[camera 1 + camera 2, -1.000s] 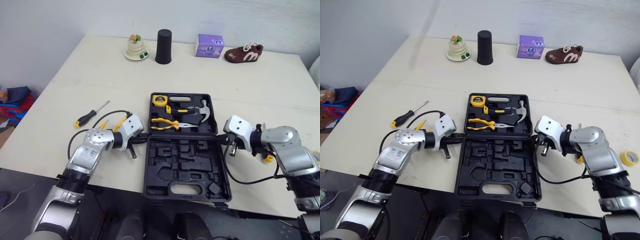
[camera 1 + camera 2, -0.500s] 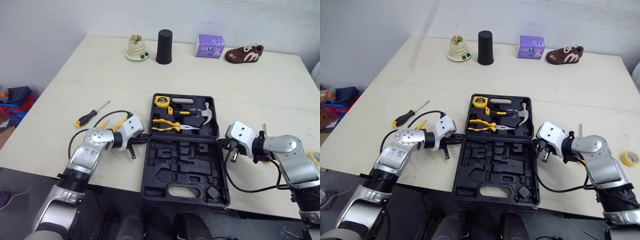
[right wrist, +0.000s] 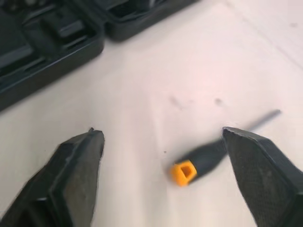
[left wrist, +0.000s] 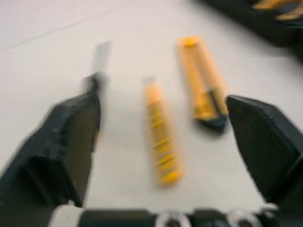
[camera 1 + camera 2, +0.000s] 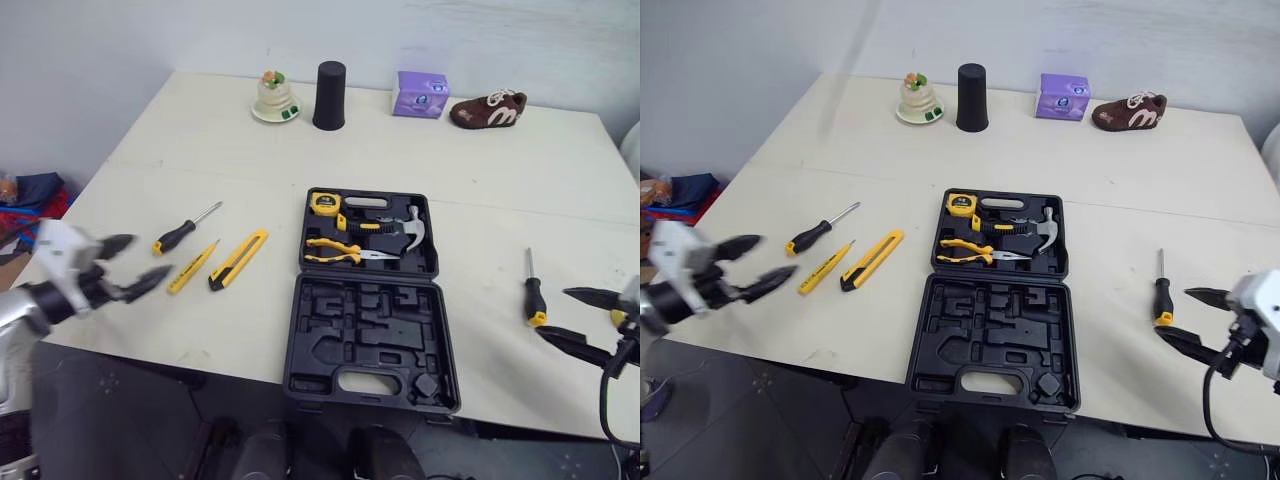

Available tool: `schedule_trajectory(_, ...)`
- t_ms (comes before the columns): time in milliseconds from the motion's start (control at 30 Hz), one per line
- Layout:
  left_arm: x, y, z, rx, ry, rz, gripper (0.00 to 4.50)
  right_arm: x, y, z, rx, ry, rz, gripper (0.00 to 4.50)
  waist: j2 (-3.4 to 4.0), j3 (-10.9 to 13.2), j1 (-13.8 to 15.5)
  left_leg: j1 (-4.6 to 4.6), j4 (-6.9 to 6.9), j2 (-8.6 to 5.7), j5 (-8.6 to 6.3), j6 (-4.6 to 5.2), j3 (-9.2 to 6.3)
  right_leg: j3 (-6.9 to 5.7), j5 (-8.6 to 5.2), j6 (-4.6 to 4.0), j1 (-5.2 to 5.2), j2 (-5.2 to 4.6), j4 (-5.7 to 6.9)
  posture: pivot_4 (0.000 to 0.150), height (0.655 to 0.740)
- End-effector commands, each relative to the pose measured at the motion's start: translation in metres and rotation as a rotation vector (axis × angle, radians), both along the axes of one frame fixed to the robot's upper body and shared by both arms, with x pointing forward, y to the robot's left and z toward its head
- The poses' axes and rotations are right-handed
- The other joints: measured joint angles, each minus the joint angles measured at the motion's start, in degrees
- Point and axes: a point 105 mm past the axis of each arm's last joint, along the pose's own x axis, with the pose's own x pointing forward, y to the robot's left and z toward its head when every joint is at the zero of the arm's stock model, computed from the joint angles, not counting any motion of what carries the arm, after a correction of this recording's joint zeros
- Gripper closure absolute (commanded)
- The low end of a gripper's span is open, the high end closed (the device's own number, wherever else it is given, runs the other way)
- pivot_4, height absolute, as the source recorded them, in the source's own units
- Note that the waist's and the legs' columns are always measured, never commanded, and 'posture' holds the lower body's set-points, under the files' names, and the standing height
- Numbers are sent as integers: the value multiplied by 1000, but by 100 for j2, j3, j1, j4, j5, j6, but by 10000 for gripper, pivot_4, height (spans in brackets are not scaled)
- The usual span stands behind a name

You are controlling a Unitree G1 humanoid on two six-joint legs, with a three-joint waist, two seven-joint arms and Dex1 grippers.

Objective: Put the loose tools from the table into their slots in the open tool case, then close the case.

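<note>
The black screwdriver has a long, thin shaft (image 5: 208,212) that sticks out of it, so my left gripper should next grab its big end, the thick handle (image 5: 175,237).
The black tool case (image 5: 368,345) lies open at the table's middle. Its far half holds a tape measure (image 5: 320,202), pliers (image 5: 345,251) and a hammer (image 5: 402,226); the near half shows bare moulded slots. Left of the case lie a black-handled screwdriver (image 5: 183,231), a small yellow screwdriver (image 5: 193,267) and a yellow utility knife (image 5: 238,259). My left gripper (image 5: 150,254) hangs open at the table's left edge, pointing at them, nothing between its fingers (image 4: 71,137). Right of the case lies another screwdriver (image 5: 532,291). My right gripper (image 5: 553,312) stands open just beside its handle (image 3: 203,161), not touching.
Along the far edge stand a figurine on a plate (image 5: 272,97), a black cup (image 5: 327,94), a purple box (image 5: 420,92) and a brown shoe (image 5: 488,107). Coloured cloth (image 5: 28,197) lies on the floor to the left. The case's near half reaches close to the table's front edge.
Both arms have pulled back from the case's sides, the left to the table's left edge, the right to the far right. Both grippers went from shut to open. The knife and yellow screwdriver are uncovered.
</note>
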Motion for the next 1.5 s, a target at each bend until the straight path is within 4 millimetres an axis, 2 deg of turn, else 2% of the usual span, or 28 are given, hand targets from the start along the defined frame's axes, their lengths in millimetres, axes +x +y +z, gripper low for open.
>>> schedule_trajectory(33, -18, 41, 2, 36, -23, 154, 241, -13, -28, 5, 31, -62, -113, 4879, 9, 4, -10, 0, 0, 0, -4, 2, 5, 4, 0, 0, -1, -1, 0, 1500, 7341)
schedule_trajectory(67, -22, 50, 4, 34, -32, 194, 241, -17, -37, 3, 39, -48, -147, 4879, 9, 5, -9, 0, 1, -1, -7, 3, 11, 10, 0, 1, -5, -4, 0, 1500, 7341)
schedule_trajectory(100, -29, 69, 4, 58, -41, 274, 28, -19, -61, 6, 13, -95, -255, 2440, 6, 6, -8, -1, 0, -1, -8, 3, 13, 12, 0, 1, -8, -4, 0, 1500, 7341)
schedule_trajectory(167, -39, 90, 2, 74, -30, 358, 28, -26, -94, 8, -52, -168, -389, 2440, 3, 7, -11, -1, 2, 0, -11, 2, 14, 11, 0, 1, -10, -4, -1, 1500, 7341)
schedule_trajectory(200, -44, 99, 0, 98, -19, 383, 28, -30, -104, 7, -93, -190, -427, 2440, 3, 7, -11, -2, 1, 0, -13, 3, 18, 14, 0, 1, -13, -5, -2, 1500, 7341)
schedule_trajectory(367, -63, 127, -6, 115, 52, 487, 28, -56, -133, -11, -171, -171, -532, 2440, 5, 8, -18, 1, -8, 2, -18, -1, 24, 17, 0, 1, -18, -5, -3, 1500, 7341)
schedule_trajectory(433, -60, 124, -5, 100, 40, 476, 28, -60, -135, -18, -150, -143, -536, 2440, 7, 9, -21, 2, -11, 4, -19, -3, 25, 19, 0, 1, -20, -5, -3, 1500, 7341)
schedule_trajectory(500, -51, 115, -7, 86, 29, 440, 28, -58, -138, -26, -36, -115, -625, 2440, 7, 9, -44, 2, -10, 4, -25, -14, 27, 23, 0, 1, -19, -7, -3, 1500, 7341)
schedule_trajectory(633, -33, 95, -7, 67, 21, 366, 28, -35, -101, -18, 18, -162, -474, 2440, 15, 5, -116, 8, -9, 7, -33, -31, 25, 23, 1, -1, -15, -10, 4, 1500, 7341)
schedule_trajectory(733, -15, 72, -2, 73, 34, 271, 28, -12, -57, 5, 69, -272, -271, 2440, 20, 8, -173, 8, -12, 9, -28, -33, 30, 25, 1, -1, -22, -7, 14, 1500, 7341)
schedule_trajectory(867, 3, 50, 7, 97, 67, 172, 28, 1, -15, 30, 130, -393, -103, 2440, 22, 9, -211, 9, -10, 8, -10, -16, 36, 27, 1, -1, -26, -7, 25, 1500, 7341)
schedule_trajectory(1000, 22, 20, 9, 46, 181, 32, 28, 10, 72, 43, 174, -463, 239, 2440, 17, 8, -205, 8, -10, 9, -8, -20, 31, 24, 1, -1, -29, -4, 33, 1500, 7341)
schedule_trajectory(1100, 42, 14, 8, 75, 192, 22, 28, 14, 105, 47, 214, -495, 352, 2440, 19, 10, -184, 6, -2, 6, -1, -27, 34, 28, 1, -1, -32, -4, 39, 1500, 7341)
schedule_trajectory(1167, 51, 4, 6, 100, 225, -36, 28, 15, 117, 42, 201, -483, 406, 2440, 17, 9, -141, 4, 2, 2, 4, -35, 37, 27, 1, -1, -33, -4, 39, 1500, 7341)
schedule_trajectory(1233, 58, -1, 1, 144, 270, -74, 28, 18, 120, 41, 210, -482, 414, 2440, 15, 8, -116, 0, 3, 0, 3, -33, 40, 27, 1, 0, -36, -4, 38, 1500, 7341)
schedule_trajectory(1333, 70, 5, -5, 184, 330, -47, 28, 23, 121, 44, 239, -466, 405, 2440, 10, 11, -104, -16, 11, -5, 2, -29, 44, 27, 1, 1, -49, -3, 46, 1500, 7341)
schedule_trajectory(1400, 84, 7, -9, 202, 334, -14, 28, 21, 129, 50, 252, -464, 444, 2440, 5, 11, -86, -25, 14, -7, 5, -26, 44, 27, 2, 2, -59, -3, 56, 1500, 7341)
schedule_trajectory(1500, 95, 2, -9, 208, 322, -24, 28, 19, 134, 56, 257, -481, 465, 2440, 1, 12, -76, -30, 19, -11, 16, -23, 49, 24, 4, 5, -69, -1, 81, 1500, 7341)
